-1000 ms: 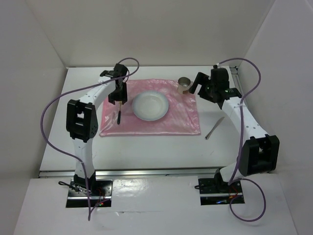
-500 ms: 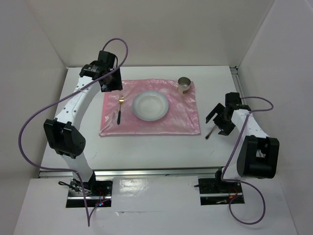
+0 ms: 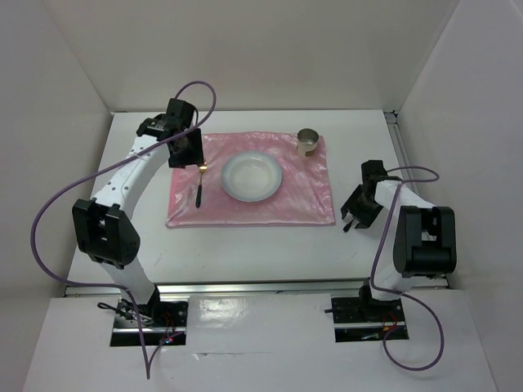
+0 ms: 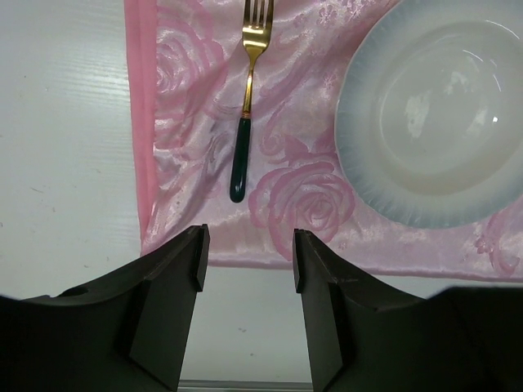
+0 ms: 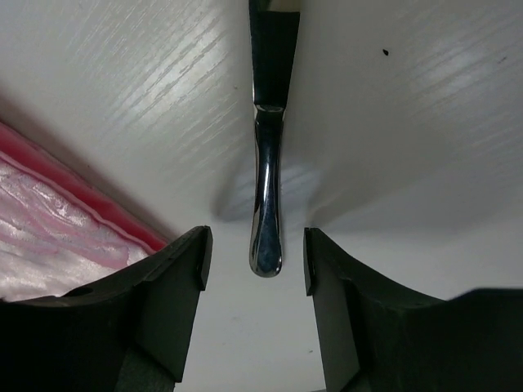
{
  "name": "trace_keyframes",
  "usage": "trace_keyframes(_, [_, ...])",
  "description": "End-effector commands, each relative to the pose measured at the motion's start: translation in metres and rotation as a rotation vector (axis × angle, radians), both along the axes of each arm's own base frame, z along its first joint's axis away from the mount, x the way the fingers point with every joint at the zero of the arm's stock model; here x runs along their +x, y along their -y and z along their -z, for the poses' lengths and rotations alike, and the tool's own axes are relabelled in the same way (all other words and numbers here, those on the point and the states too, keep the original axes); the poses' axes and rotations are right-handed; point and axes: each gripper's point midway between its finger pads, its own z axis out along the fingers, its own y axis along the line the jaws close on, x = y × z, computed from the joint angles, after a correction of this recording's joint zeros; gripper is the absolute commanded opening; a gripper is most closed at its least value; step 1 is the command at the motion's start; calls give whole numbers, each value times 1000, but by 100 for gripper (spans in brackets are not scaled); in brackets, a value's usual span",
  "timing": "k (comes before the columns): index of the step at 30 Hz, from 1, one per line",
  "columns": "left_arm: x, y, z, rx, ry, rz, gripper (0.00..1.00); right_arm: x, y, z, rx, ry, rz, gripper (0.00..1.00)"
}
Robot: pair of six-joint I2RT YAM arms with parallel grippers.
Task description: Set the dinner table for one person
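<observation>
My right gripper is open, and the table shows between each of its fingers and the handle. The knife (image 5: pixel 268 163) would stay lying there if I lifted my right gripper now.
On the white dinner table (image 3: pixel 245 245) lies a pink mat (image 3: pixel 302 204) with a white plate (image 3: pixel 252 176) in its middle. A gold fork with a dark handle (image 4: pixel 248 90) rests on the mat left of the plate. My left gripper (image 3: pixel 186 152) hangs open and empty above the mat's left part (image 4: pixel 248 245). A silver knife (image 5: pixel 268 163) lies on the bare table right of the mat. My right gripper (image 3: pixel 356 214) is low over its handle end. The jaws are open, with a gap on each side of the handle (image 5: pixel 253 245).
A small metal cup (image 3: pixel 308 143) stands on the mat's far right corner. White walls close the table in at the back and both sides. The right arm's cable (image 3: pixel 409 173) loops above the table's right edge.
The right arm swung from the cup down to the knife and narrowed its jaws around the handle. The left arm rose away from the fork, which stays on the mat.
</observation>
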Motion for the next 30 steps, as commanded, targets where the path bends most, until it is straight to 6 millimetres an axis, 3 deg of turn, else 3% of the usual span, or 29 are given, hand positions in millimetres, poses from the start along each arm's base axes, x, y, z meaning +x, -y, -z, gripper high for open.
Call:
trace_keyframes(1, [4, -3, -29, 11, 99, 11, 62, 16, 2, 5, -15, 45, -38, 59])
trace_keyframes(5, [3, -9, -26, 44, 87, -9, 62, 24, 12, 6, -70, 51, -32, 55])
trace_keyframes(9, [3, -8, -26, 37, 85, -3, 62, 25, 14, 22, -79, 19, -40, 55])
trace_keyframes(14, [5, -6, -18, 33, 64, 3, 62, 23, 12, 39, -68, -14, -44, 43])
trace_keyframes(17, [3, -6, -14, 43, 46, 11, 62, 23, 19, 42, -106, -18, -43, 41])
trace_keyframes(20, [7, -7, -15, 51, 51, 5, 62, 23, 21, 42, -120, -20, -49, 30])
trace_keyframes(21, [7, -7, -15, 51, 51, 5, 62, 25, 22, 41, -121, -11, -48, 20])
trace_keyframes(26, [9, -5, -12, 46, 39, 10, 62, 34, 28, 19, -157, 46, -34, 0])
trace_keyframes(30, [12, -5, -19, 46, 56, 18, 62, 43, 33, -18, -208, 121, -45, 0])
